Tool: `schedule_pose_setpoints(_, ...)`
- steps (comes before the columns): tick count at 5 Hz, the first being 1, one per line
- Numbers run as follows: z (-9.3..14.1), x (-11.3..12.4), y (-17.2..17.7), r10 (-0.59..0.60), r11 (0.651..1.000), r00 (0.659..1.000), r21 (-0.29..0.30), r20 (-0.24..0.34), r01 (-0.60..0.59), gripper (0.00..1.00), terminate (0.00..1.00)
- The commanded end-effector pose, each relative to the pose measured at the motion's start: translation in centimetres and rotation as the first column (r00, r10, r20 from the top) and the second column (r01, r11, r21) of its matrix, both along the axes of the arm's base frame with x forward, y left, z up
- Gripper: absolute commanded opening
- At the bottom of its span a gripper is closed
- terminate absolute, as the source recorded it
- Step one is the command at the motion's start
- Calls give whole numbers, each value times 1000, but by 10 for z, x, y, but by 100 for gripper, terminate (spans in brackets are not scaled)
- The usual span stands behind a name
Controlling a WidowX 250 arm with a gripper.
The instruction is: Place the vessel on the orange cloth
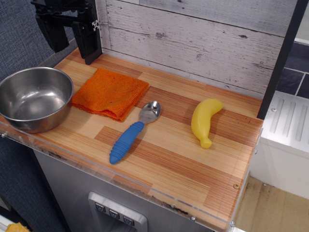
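The robot's gripper should next take hold of the steel bowl by its rim (pixel 70 81), so that it can set the bowl on the orange cloth (pixel 111 93).
The vessel (pixel 34 98) is a shiny steel bowl standing upright at the left front corner of the wooden counter. The orange cloth (pixel 111 93) lies flat just to its right, its edge close to the bowl's rim. My gripper (pixel 71 41) hangs at the back left, above and behind the bowl and cloth, with its two black fingers apart and nothing between them.
A spoon with a blue handle (pixel 130 136) lies right of the cloth, its metal head near the cloth's corner. A yellow banana (pixel 204 120) lies further right. A whitewashed plank wall (pixel 193 43) backs the counter. A clear strip (pixel 120 174) edges the front.
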State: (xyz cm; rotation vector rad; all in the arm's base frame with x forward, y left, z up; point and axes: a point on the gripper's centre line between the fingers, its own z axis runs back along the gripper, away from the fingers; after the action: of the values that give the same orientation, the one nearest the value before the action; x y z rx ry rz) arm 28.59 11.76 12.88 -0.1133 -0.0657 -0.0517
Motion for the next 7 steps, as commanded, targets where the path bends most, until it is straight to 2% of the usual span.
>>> schedule_pose_setpoints(1, 0, 0, 0, 0, 1000, 1000, 0, 0, 0, 100, 0)
schedule_pose_setpoints(4, -43, -32, 8, 23, 998, 996, 53, 81, -28, 100, 0)
schedule_pose_setpoints(5, -57, -35, 10, -3, 998, 994, 69, 109, -5, 100, 0)
schedule_pose_setpoints(6, -73, -30, 14, -63, 994, 992, 98, 111, 52, 100, 0)
schedule_pose_setpoints(7, -84, -28, 20, -78, 994, 994, 90, 81, 70, 100, 0)
